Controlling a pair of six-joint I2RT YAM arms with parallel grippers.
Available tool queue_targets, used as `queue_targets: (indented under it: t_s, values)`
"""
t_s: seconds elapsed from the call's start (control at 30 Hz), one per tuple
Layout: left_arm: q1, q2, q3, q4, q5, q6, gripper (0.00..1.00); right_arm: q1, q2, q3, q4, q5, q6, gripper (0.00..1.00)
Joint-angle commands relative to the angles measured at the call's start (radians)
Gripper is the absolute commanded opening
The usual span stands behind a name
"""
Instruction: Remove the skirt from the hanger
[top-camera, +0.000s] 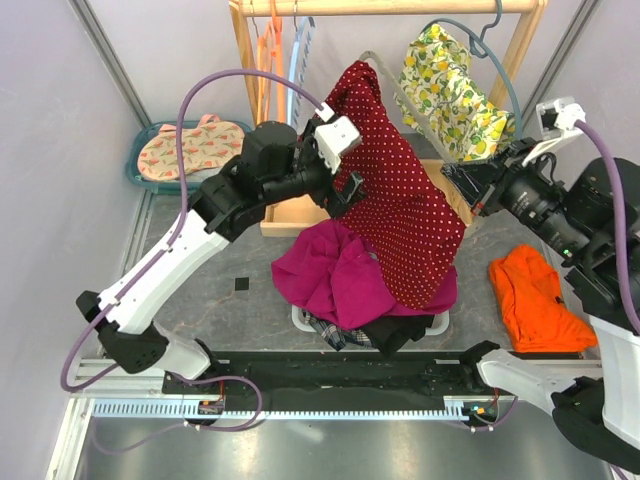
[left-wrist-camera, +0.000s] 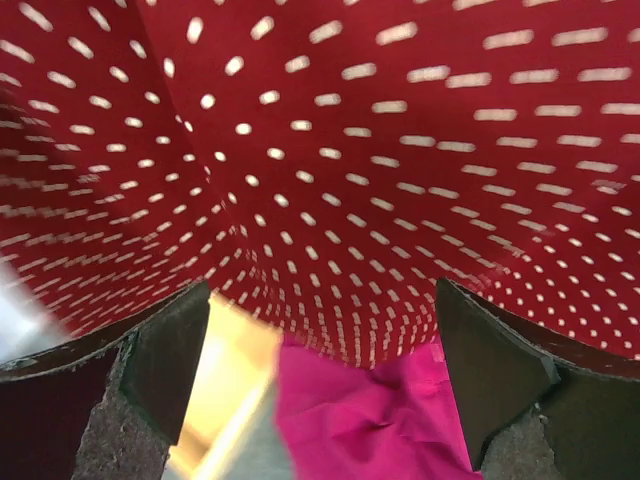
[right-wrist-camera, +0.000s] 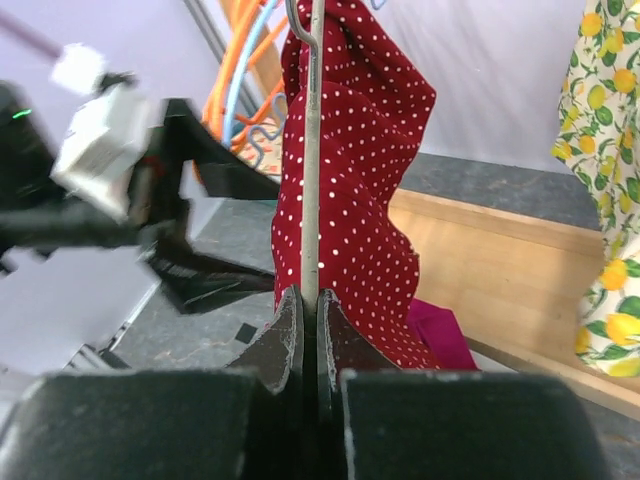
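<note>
My left gripper grabs the skirt's draped cloth (top-camera: 392, 195) next, opposite my right gripper and free of the wire, to pull the skirt off the hanger (top-camera: 412, 108).
The skirt (top-camera: 405, 205) is dark red with white dots and drapes from a thin grey wire hanger (top-camera: 398, 92), its hem resting on the clothes pile. My right gripper (top-camera: 449, 174) is shut on the hanger's wire (right-wrist-camera: 311, 150), which runs up from between the jaws of the right gripper (right-wrist-camera: 309, 298), with the skirt (right-wrist-camera: 360, 170) hanging just behind it. My left gripper (top-camera: 343, 192) is open against the skirt's left side. In the left wrist view the skirt (left-wrist-camera: 330, 150) fills the frame above the left gripper (left-wrist-camera: 322, 292), and the skirt's edge is between the open fingertips.
A magenta garment (top-camera: 325, 272) tops a pile in a white basket (top-camera: 300, 318) under the skirt. An orange garment (top-camera: 535, 300) lies to the right. A lemon-print garment (top-camera: 450, 85) and spare hangers (top-camera: 275, 50) hang on the wooden rack (top-camera: 385, 7). A teal basket (top-camera: 140, 170) stands back left.
</note>
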Motion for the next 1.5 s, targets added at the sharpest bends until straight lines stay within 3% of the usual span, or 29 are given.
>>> queue_targets:
  t_s: [0.0, 0.1, 0.13, 0.17, 0.2, 0.43, 0.67, 0.83, 1.0, 1.3, 1.47]
  values:
    - [0.042, 0.031, 0.052, 0.004, 0.299, -0.150, 0.99, 0.000, -0.013, 0.054, 0.032, -0.055, -0.003, 0.00]
    - [0.042, 0.045, 0.057, 0.001, 0.325, -0.146, 0.99, -0.001, -0.013, 0.054, 0.032, -0.065, -0.006, 0.00]
    - [0.042, 0.049, 0.061, -0.002, 0.331, -0.146, 0.84, -0.001, -0.013, 0.054, 0.037, -0.065, -0.006, 0.00]
    - [0.042, 0.051, 0.075, -0.004, 0.348, -0.141, 0.54, -0.001, -0.015, 0.051, 0.040, -0.065, -0.006, 0.00]
    - [0.042, 0.051, 0.080, -0.004, 0.345, -0.144, 0.02, -0.001, -0.013, 0.053, 0.042, -0.068, -0.008, 0.00]
    - [0.042, 0.009, 0.171, -0.045, 0.325, -0.139, 0.02, -0.001, -0.006, 0.046, 0.037, -0.051, -0.020, 0.00]
    - [0.042, 0.022, 0.534, -0.177, 0.339, -0.109, 0.02, -0.001, -0.010, -0.015, 0.037, 0.013, -0.048, 0.00]
    - [0.046, 0.003, 0.658, -0.241, 0.350, -0.083, 0.02, -0.003, -0.009, -0.044, 0.000, 0.121, -0.078, 0.00]
    - [0.046, -0.024, 0.618, -0.260, 0.402, -0.064, 0.02, -0.001, -0.009, -0.078, -0.001, 0.216, -0.083, 0.00]
    - [0.046, -0.110, 0.354, -0.223, 0.313, -0.034, 0.02, 0.000, -0.010, -0.109, 0.014, 0.271, -0.092, 0.00]
    - [0.046, -0.109, 0.449, -0.228, 0.210, -0.006, 0.02, -0.001, -0.006, -0.150, -0.006, 0.351, -0.108, 0.00]
